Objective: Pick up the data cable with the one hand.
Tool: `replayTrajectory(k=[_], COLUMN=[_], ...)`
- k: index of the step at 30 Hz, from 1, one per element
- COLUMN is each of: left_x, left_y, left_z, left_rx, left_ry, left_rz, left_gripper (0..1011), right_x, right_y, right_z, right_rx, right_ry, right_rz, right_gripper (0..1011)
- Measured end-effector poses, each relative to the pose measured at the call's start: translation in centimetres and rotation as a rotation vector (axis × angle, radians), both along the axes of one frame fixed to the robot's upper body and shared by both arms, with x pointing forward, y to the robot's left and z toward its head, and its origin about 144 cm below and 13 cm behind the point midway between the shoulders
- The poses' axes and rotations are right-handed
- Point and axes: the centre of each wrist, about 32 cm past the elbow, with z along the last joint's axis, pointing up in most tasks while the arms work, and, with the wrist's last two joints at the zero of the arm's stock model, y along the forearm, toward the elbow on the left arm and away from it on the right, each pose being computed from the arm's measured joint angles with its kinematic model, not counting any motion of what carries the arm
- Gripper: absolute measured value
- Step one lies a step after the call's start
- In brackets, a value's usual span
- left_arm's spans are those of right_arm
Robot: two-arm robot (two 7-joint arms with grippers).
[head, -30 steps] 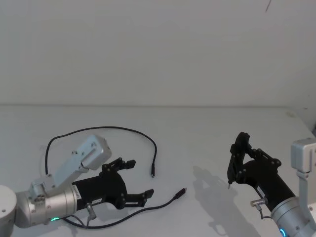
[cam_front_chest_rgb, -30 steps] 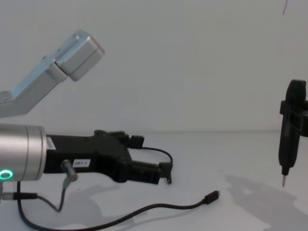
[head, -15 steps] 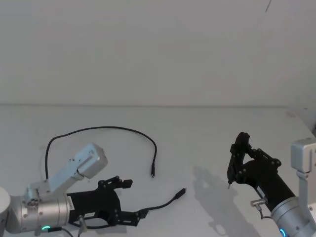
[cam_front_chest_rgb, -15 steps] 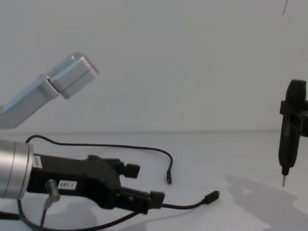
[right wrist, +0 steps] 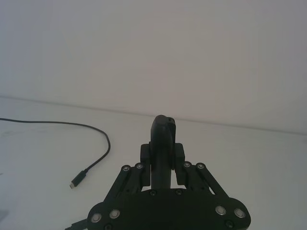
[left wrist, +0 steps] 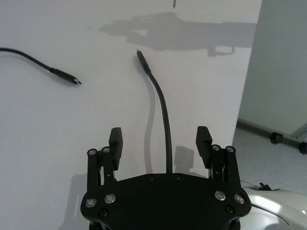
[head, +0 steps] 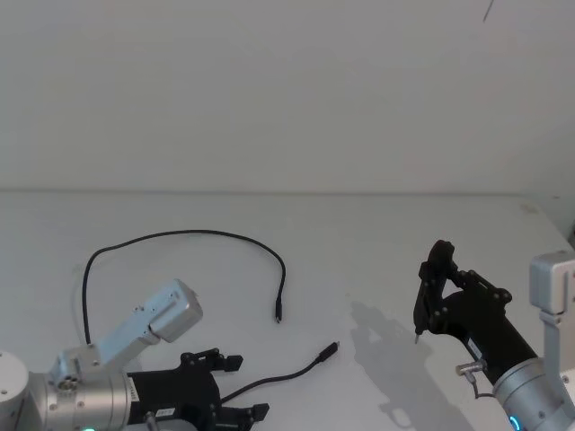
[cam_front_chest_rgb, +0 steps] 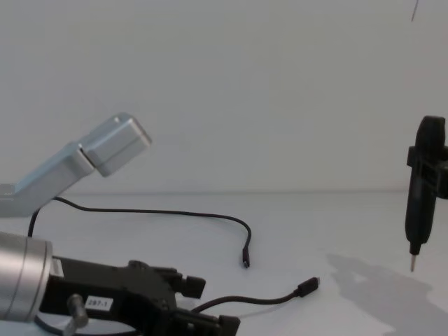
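The robot needs to pick up the data cable next with its left gripper, holding it by its thin cord behind the plug (cam_front_chest_rgb: 236, 299) and keeping its plug (cam_front_chest_rgb: 308, 286) free.
The data cable (head: 180, 234) is long, thin and black. It arcs across the table's left half to a plug (head: 278, 317), and its other plugged end (head: 333, 347) lies nearer me. My left gripper (head: 241, 386) is low at the near left and open. In the left wrist view this gripper (left wrist: 159, 138) has the cable (left wrist: 163, 105) running out between its fingers (left wrist: 115, 137) toward that plug (left wrist: 139, 53); I cannot tell if anything touches. My right gripper (head: 442, 289) hangs at the right, shut on a black pen-shaped tool (cam_front_chest_rgb: 422, 189) with a metal tip.
The table (head: 377, 233) is plain white with a pale wall behind. In the left wrist view the table's edge (left wrist: 245, 96) drops to the floor just past the cable. A short wire with a silver plug (cam_front_chest_rgb: 74, 308) hangs off my left wrist.
My left gripper has drawn back toward me and sunk lower, so the cable's near stretch now lies between its open fingers. The cable and the right arm have not moved.
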Motion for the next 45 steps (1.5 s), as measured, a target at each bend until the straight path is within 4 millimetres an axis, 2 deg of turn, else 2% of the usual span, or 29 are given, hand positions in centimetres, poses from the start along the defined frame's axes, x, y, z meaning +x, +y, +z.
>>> replayTrajectory(k=[3,7,9,10,14,18,21,22,24,25,27,28,29,33,45], left_x=[0.0,0.0,0.0,0.0,0.0,0.0,0.1,0.1,0.1,0.2,0.2,0.2,0.3,0.3,-0.2], left_y=[-0.2,-0.4,-0.5,-0.6,-0.7,-1.0,-1.1,-1.1,-1.3,-1.3,-1.4,-1.5,-1.6,-1.9,-2.4], left_z=[-0.3,-0.6,-0.7,-0.8,-1.0,-1.1,-1.1,-1.1,-1.0,-1.0,-0.9,-0.9,-0.8,-0.4,0.9], left_rx=[0.003,0.001,-0.001,-0.004,-0.01,-0.023,-0.037,-0.042,-0.057,-0.062,-0.072,-0.084,-0.09,-0.119,-0.196], left_ry=[0.014,0.029,0.036,0.04,0.046,0.051,0.053,0.053,0.053,0.053,0.052,0.05,0.05,0.043,0.015], left_rz=[0.007,0.018,0.024,0.028,0.037,0.049,0.059,0.061,0.068,0.07,0.074,0.078,0.078,0.078,0.049], left_gripper=[906,773,739,672,599,429,370,309,271,211,156,156,100,40,40], right_x=[0.0,0.0,0.0,0.0,0.0,0.0,0.0,0.0,0.0,0.0,0.0,0.0,0.0,0.0,0.0], right_y=[0.0,0.0,0.0,0.0,0.0,0.0,0.0,0.0,0.0,0.0,0.0,0.0,0.0,0.0,0.0], right_z=[0.0,0.0,0.0,0.0,0.0,0.0,0.0,0.0,0.0,0.0,0.0,0.0,0.0,0.0,0.0], right_rx=[0.0,0.0,0.0,0.0,0.0,0.0,0.0,0.0,0.0,0.0,0.0,0.0,0.0,0.0,0.0], right_ry=[0.0,0.0,0.0,0.0,0.0,0.0,0.0,0.0,0.0,0.0,0.0,0.0,0.0,0.0,0.0], right_rz=[0.0,0.0,0.0,0.0,0.0,0.0,0.0,0.0,0.0,0.0,0.0,0.0,0.0,0.0,0.0], right_gripper=[279,279,279,279,279,279,279,279,279,279,279,279,279,279,279])
